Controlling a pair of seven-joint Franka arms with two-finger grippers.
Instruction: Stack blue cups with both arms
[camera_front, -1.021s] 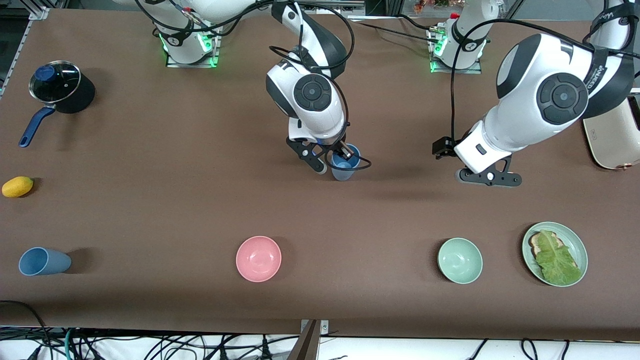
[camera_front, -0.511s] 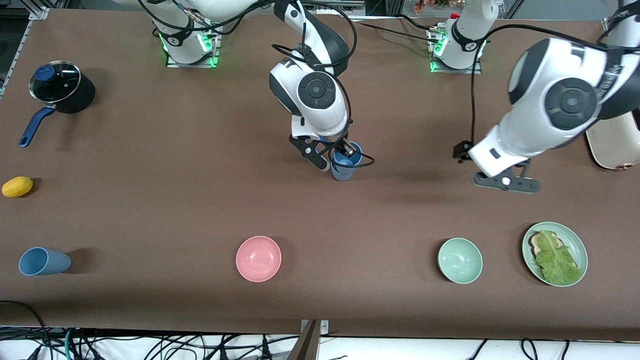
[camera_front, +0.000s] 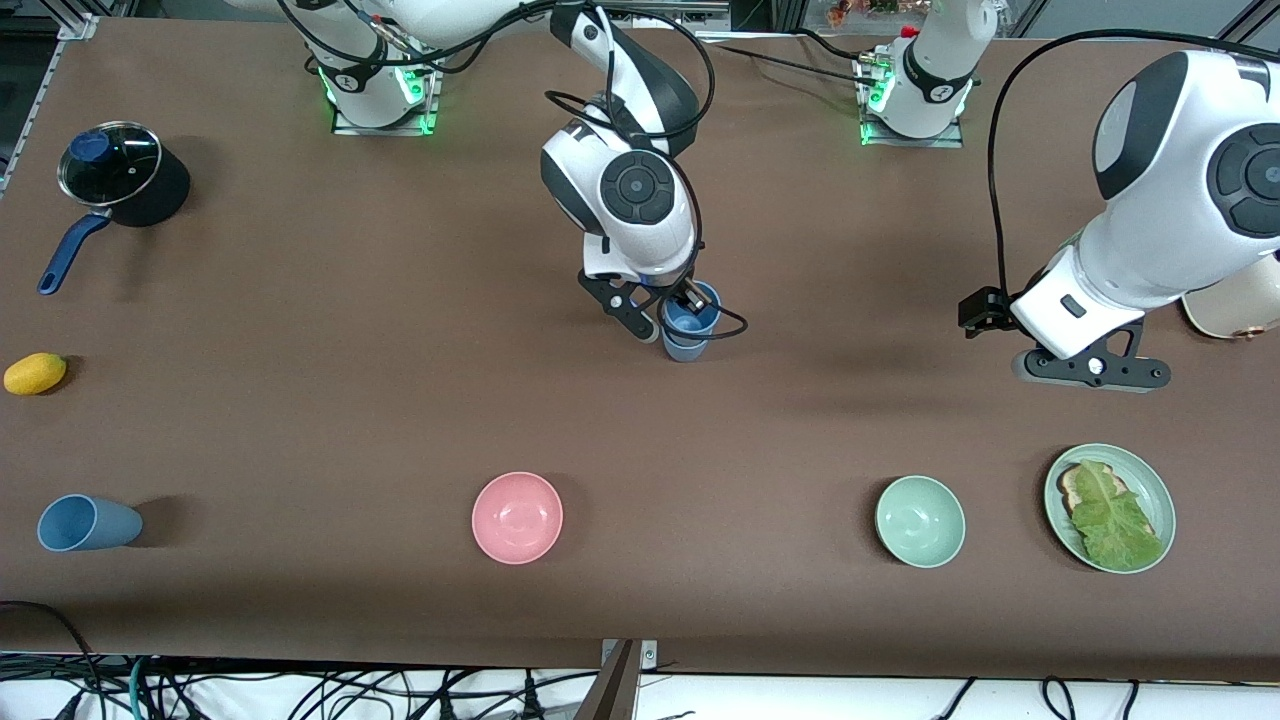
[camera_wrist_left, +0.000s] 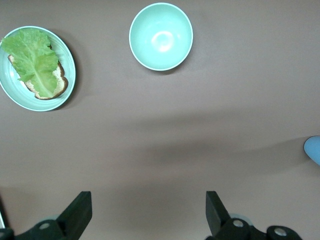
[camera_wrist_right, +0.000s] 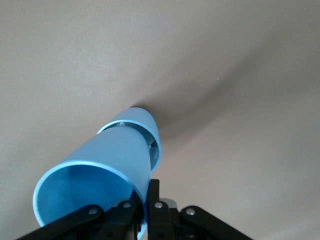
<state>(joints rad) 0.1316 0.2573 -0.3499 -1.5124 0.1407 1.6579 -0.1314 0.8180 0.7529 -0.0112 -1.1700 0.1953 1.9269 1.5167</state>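
Note:
My right gripper releases the held blue cup now, since the held cup's base (camera_wrist_right: 128, 131) sits inside the lower cup's rim (camera_wrist_right: 156, 145). The held blue cup would stay nested.
My right gripper (camera_front: 672, 312) is shut on the rim of a blue cup (camera_front: 694, 309) and holds it upright, its base nested in a second blue cup (camera_front: 684, 349) that stands mid-table. In the right wrist view the gripper (camera_wrist_right: 145, 206) pinches the wall of the held cup (camera_wrist_right: 100, 167), and the lower cup (camera_wrist_right: 149, 126) rings its base. A third blue cup (camera_front: 85, 523) lies on its side near the front edge at the right arm's end. My left gripper (camera_front: 1090, 366) is open and empty over bare table, and the left wrist view (camera_wrist_left: 147, 215) shows nothing between its fingers.
A pink bowl (camera_front: 517, 517), a green bowl (camera_front: 920, 521) and a green plate (camera_front: 1158, 495) with lettuce on toast sit near the front edge. A lidded pot (camera_front: 120, 175) and a yellow fruit (camera_front: 35, 373) are at the right arm's end. A beige appliance (camera_front: 1235, 305) is at the left arm's end.
My left arm has swung away from the cups toward its own end of the table, gripper open. My right gripper with its cup has barely moved.

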